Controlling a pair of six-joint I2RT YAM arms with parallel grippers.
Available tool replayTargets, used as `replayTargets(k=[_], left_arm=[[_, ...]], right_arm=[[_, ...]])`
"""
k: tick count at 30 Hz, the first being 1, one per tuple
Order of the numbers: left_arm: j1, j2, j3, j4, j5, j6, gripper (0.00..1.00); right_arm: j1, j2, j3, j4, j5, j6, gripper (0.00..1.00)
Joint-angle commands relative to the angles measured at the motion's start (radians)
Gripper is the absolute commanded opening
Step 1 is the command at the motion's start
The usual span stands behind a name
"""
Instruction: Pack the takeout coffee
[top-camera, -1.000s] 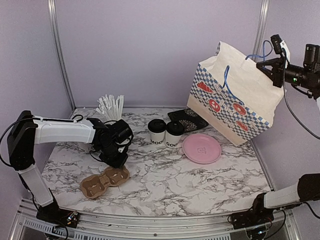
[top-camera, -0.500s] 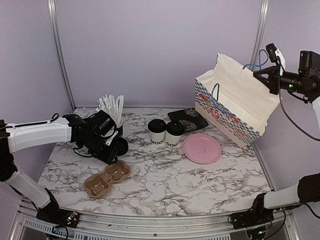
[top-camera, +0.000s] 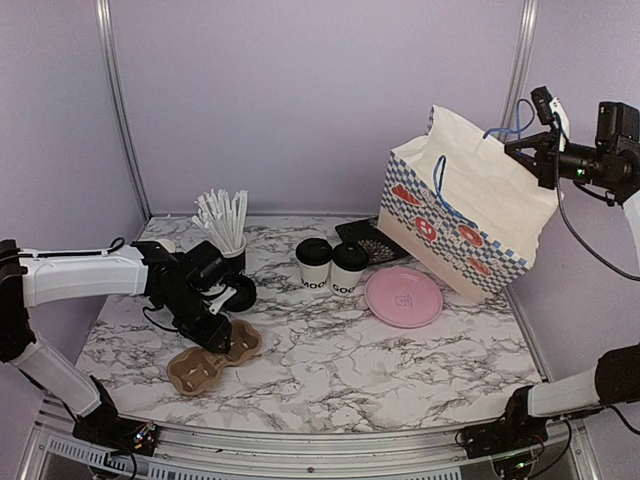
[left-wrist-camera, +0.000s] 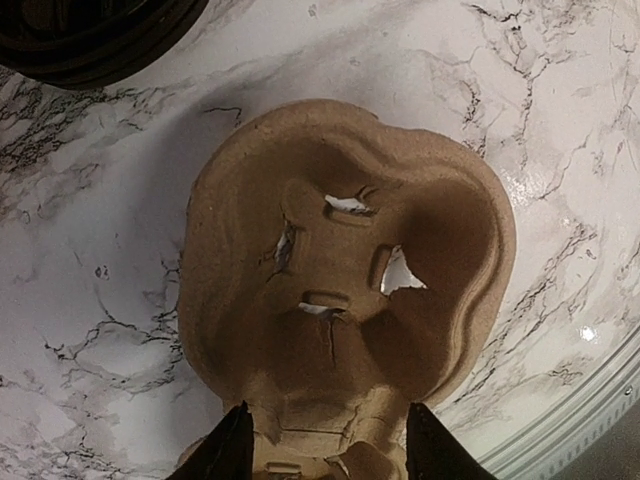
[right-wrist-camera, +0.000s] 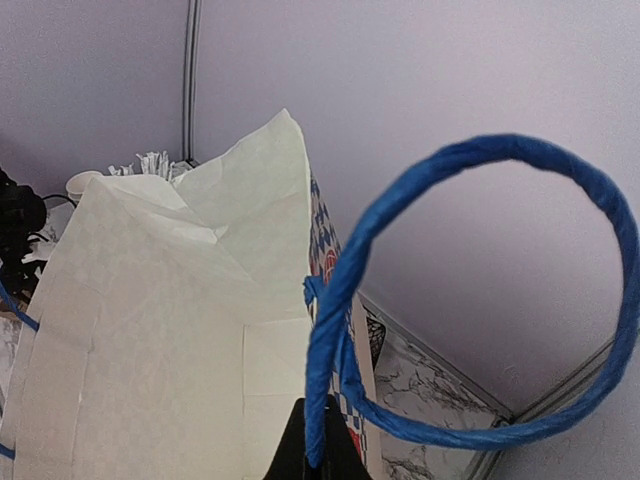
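My fingers are still above the carrier's narrow middle, so it is too early to close, and my left gripper lowers first from here.
Two white takeout coffee cups with black lids (top-camera: 314, 264) (top-camera: 348, 268) stand side by side at the middle of the table. A brown pulp cup carrier (top-camera: 208, 357) lies at the front left; it also shows in the left wrist view (left-wrist-camera: 340, 270). My left gripper (top-camera: 215, 333) (left-wrist-camera: 330, 455) is open, low over the carrier, with a finger on each side of its narrow middle. My right gripper (top-camera: 522, 143) (right-wrist-camera: 318, 452) is shut on the blue handle (right-wrist-camera: 470, 300) of the paper bag (top-camera: 460, 215) and holds it tilted at the back right, mouth open (right-wrist-camera: 150, 330).
A pink plate (top-camera: 403, 296) lies right of the cups, below the bag. A black patterned tray (top-camera: 372, 238) sits behind them. A black cup of white straws (top-camera: 225, 228) stands at the back left, with a dark round object (top-camera: 240, 293) (left-wrist-camera: 90, 30) just behind the carrier.
My left gripper has opened and risen a little, and is over the carrier's middle. The bag has swung a little in my right gripper and still shows its printed side.
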Motion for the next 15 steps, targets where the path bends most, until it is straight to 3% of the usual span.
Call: replayTargets(k=[1,15], left_arm=[[-0.031,0.009,0.017,-0.079,-0.017,-0.009,0.53],[-0.081,0.066,0.041,-0.114,-0.117,-0.033,0.38]], right_arm=[[0.008,-0.006,-0.006,0.026,-0.029,0.011,0.0],[0.008,0.002,-0.021,0.044,-0.045,0.019,0.0]])
